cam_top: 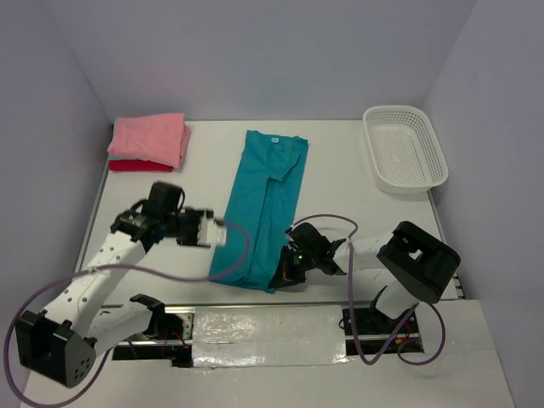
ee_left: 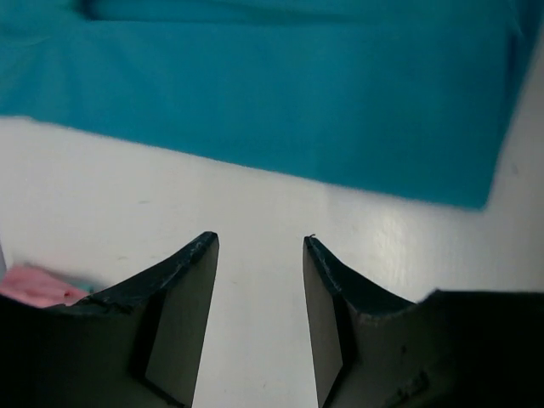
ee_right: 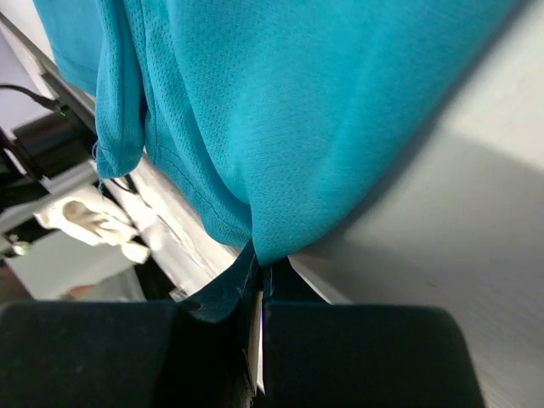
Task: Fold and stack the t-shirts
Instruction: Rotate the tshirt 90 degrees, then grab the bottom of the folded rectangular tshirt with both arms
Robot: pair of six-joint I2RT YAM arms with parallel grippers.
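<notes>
Next, my left gripper pinches the teal-blue t-shirt's free near hem corner point(cam_top: 214, 276) point(ee_left: 478, 197), opposite my right gripper, to fold the hem toward the collar.
A teal-blue t-shirt point(cam_top: 265, 200) lies as a long folded strip down the middle of the table, collar at the far end. My right gripper point(cam_top: 281, 276) is shut on its near hem corner; in the right wrist view the cloth point(ee_right: 297, 127) hangs from the pinched jaws point(ee_right: 262, 270), lifted a little off the table. My left gripper point(cam_top: 218, 232) hovers open just left of the strip's left edge. In the left wrist view its fingers point(ee_left: 260, 240) frame bare table, and the shirt point(ee_left: 280, 93) lies ahead. A folded salmon pink shirt point(cam_top: 150, 138) lies on a red one point(cam_top: 136, 166) at the back left.
A thin teal edge point(cam_top: 111, 151) shows at the left side of the stack. An empty white lattice basket point(cam_top: 405, 157) stands at the back right. Purple cables loop beside both arms near the table's front edge point(cam_top: 255, 308). Walls close in on the left, back and right.
</notes>
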